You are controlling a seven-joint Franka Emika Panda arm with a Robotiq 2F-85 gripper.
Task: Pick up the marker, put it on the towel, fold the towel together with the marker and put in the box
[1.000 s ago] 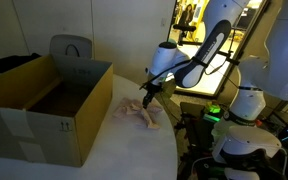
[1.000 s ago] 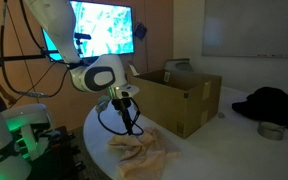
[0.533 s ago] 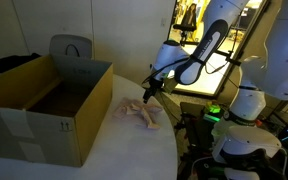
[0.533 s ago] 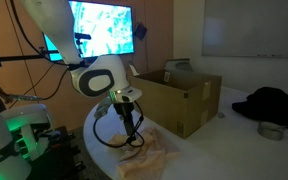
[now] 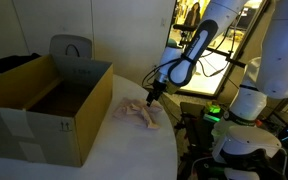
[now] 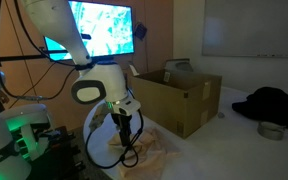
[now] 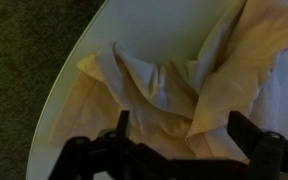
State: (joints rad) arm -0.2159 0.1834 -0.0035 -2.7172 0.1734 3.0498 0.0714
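Note:
I will next use my gripper to grab the folds of the crumpled towel (image 5: 136,112) at the towel's edge near the table's edge. Then I can draw that side of the towel across to fold it.
A crumpled cream towel (image 5: 136,112) lies on the round white table (image 5: 124,150) next to the open cardboard box (image 5: 44,100). It also shows in an exterior view (image 6: 149,155) and fills the wrist view (image 7: 174,75). My gripper (image 5: 150,97) hangs just above the towel's edge, near the table rim, and is also seen in an exterior view (image 6: 124,128). In the wrist view the gripper (image 7: 182,135) is open, with its two dark fingers (image 7: 121,125) wide apart over the folds and nothing between them. No marker shows in any view.
The box (image 6: 179,95) stands behind the towel. A black cloth (image 6: 269,103) and a roll of tape (image 6: 271,130) lie further along the table. The table's edge (image 7: 69,90) is close beside the towel. A grey chair back (image 5: 70,48) stands behind the box.
The arm has changed pose, with its wrist swinging lower and toward the table's rim. The gripper stays open over the towel. The towel has not moved.

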